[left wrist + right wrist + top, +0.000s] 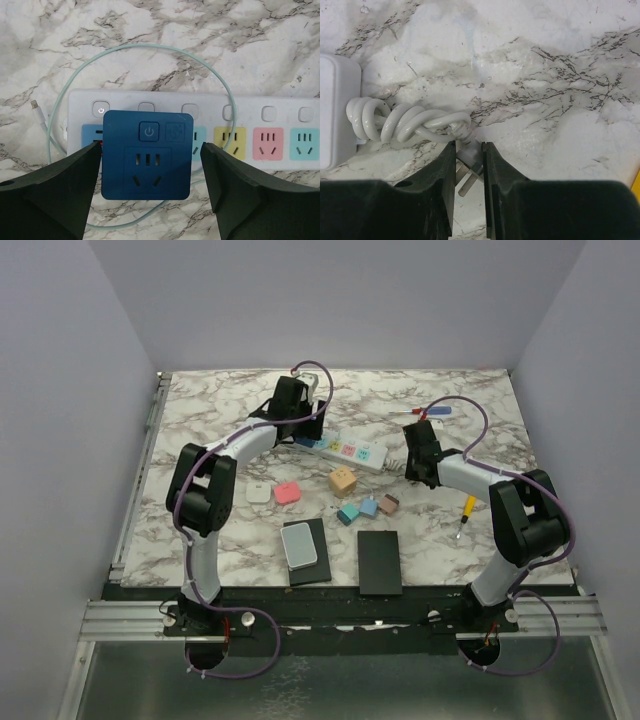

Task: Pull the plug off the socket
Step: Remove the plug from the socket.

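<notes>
I should close my left gripper on the blue plug now. Both fingers face the plug's sides, so they would hold it.
The socket [270,115] is a long white strip with pastel outlet faces, lying across the table [345,451]. A dark blue square plug [147,155] sits in an outlet near its left end. My left gripper [151,165] is open and straddles this plug: the left pad is at its edge, while a gap shows at the right pad. In the top view the left gripper [300,430] hovers over that end of the strip. My right gripper [469,150] is shut on the pronged end piece [470,167] of the strip's coiled white cord [405,122], beside the strip's other end [420,465].
A thin teal cable [150,46] loops around the blue plug. Coloured blocks [343,481] lie in front of the strip. Two black pads [379,562] sit near the front edge. A yellow screwdriver [466,512] and a red-and-blue one [435,412] lie at the right.
</notes>
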`<state>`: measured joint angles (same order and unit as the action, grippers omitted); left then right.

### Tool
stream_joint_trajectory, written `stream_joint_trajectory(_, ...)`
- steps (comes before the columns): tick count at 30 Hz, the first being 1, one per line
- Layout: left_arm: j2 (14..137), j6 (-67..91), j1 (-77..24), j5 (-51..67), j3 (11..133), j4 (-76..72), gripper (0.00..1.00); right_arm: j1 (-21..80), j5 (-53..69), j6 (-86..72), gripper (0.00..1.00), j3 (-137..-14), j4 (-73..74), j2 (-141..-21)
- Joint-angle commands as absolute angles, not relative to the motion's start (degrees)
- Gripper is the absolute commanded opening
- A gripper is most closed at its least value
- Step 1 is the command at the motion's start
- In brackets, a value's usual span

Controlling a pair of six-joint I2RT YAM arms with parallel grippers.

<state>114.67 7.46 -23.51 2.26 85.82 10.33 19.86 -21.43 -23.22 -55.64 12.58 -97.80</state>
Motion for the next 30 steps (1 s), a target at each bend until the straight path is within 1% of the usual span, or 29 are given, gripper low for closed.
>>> stream_joint_trajectory(1,117.19,6.26,-23.91,1.66,88.14,9.94,0.83,19.60,-18.96,-22.72,0.24,-53.93,11.37,-98.39)
stream_joint_trajectory(3,117.98,6.10,-23.91,0.62,88.82,10.01,0.82,19.59,-18.38,-22.15,0.23,-53.69,10.90,-98.19)
stream_joint_trajectory(4,118.44,5.86,-23.95,0.40,89.25,10.04,0.78,19.60,-18.17,-21.99,0.23,-53.57,10.56,-98.03)
stream_joint_trajectory(7,118.67,5.51,-23.92,0.44,89.59,10.63,0.59,19.59,-18.79,-21.64,0.23,-53.51,10.65,-98.23)
stream_joint_trajectory(8,118.47,5.58,-23.91,0.44,89.37,10.63,0.51,19.60,-19.07,-21.62,0.23,-53.57,10.79,-98.46)
stream_joint_trajectory(10,117.98,5.86,-23.91,0.48,88.89,10.59,0.36,19.57,-19.46,-21.63,0.20,-53.47,10.89,-98.91)
stream_joint_trajectory(14,116.88,6.62,-23.84,0.43,88.08,10.83,0.07,19.60,-19.69,-21.95,0.12,-53.36,11.25,-99.42)
stream_joint_trajectory(15,116.63,7.00,-23.77,0.44,88.03,10.93,0.02,19.60,-19.82,-22.04,0.10,-53.37,11.37,-99.41)
stream_joint_trajectory(16,116.55,7.51,-23.64,0.48,88.06,11.11,0.00,19.53,-19.88,-22.12,0.09,-53.41,11.53,-99.47)
stream_joint_trajectory(19,116.71,9.71,-22.65,2.87,88.56,11.95,0.00,19.56,-20.16,-22.41,0.07,-53.56,12.07,-99.59)
stream_joint_trajectory(27,118.67,15.95,-17.92,11.69,89.34,12.33,0.00,19.58,-20.72,-23.11,0.06,-53.40,13.12,-99.50)
stream_joint_trajectory(30,119.34,15.84,-17.07,12.10,89.15,12.39,0.00,19.52,-20.81,-23.15,0.06,-53.20,13.27,-99.37)
